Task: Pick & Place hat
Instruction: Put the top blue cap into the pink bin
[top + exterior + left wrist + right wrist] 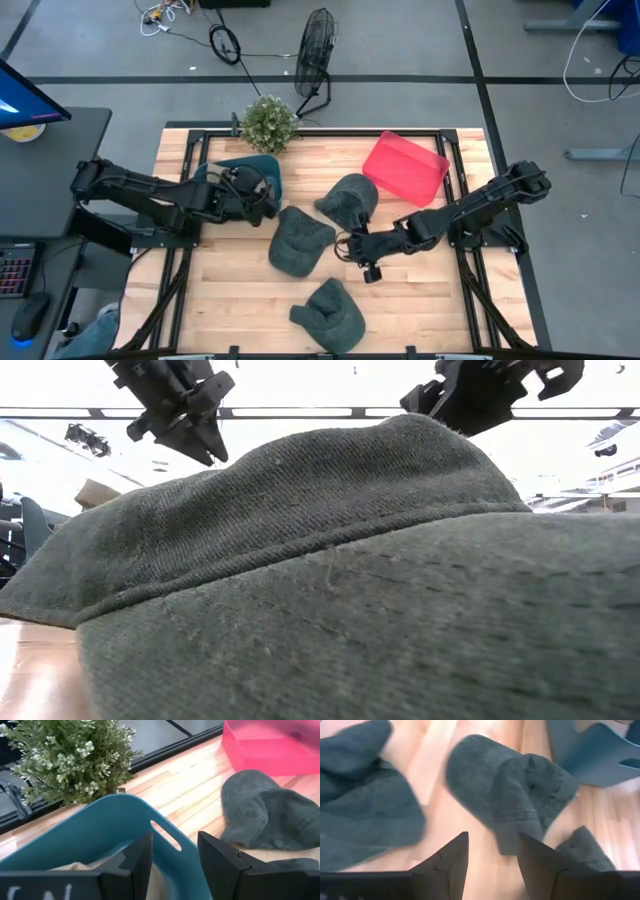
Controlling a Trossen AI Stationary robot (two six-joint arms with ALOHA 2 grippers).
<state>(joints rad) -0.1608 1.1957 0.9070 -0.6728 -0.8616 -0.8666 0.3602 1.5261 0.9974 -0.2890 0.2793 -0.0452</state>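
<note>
I should grab the far hat by its folded top edge [516, 832] with my right gripper next, because the far hat's cloth rises in a fold while its brim [470, 762] lies flat.
Three grey-green hats lie on the wooden table: a far one [348, 200], a middle one [300, 240] and a near one [330, 315]. The near hat fills the low view [320, 580]. My right gripper [352, 246] is open and empty, well above the table, just right of the middle hat [515, 790], in front of the far hat. My left gripper [265, 195] is open and empty above the right rim of a teal bin [240, 172]. The rim [165, 827] shows ahead of its fingers.
A red tray [405, 165] stands at the far right of the table and a small potted plant [268, 122] at the far edge beside the bin. A monitor and desk [30, 120] stand left of the table. Bare wood lies at the near left.
</note>
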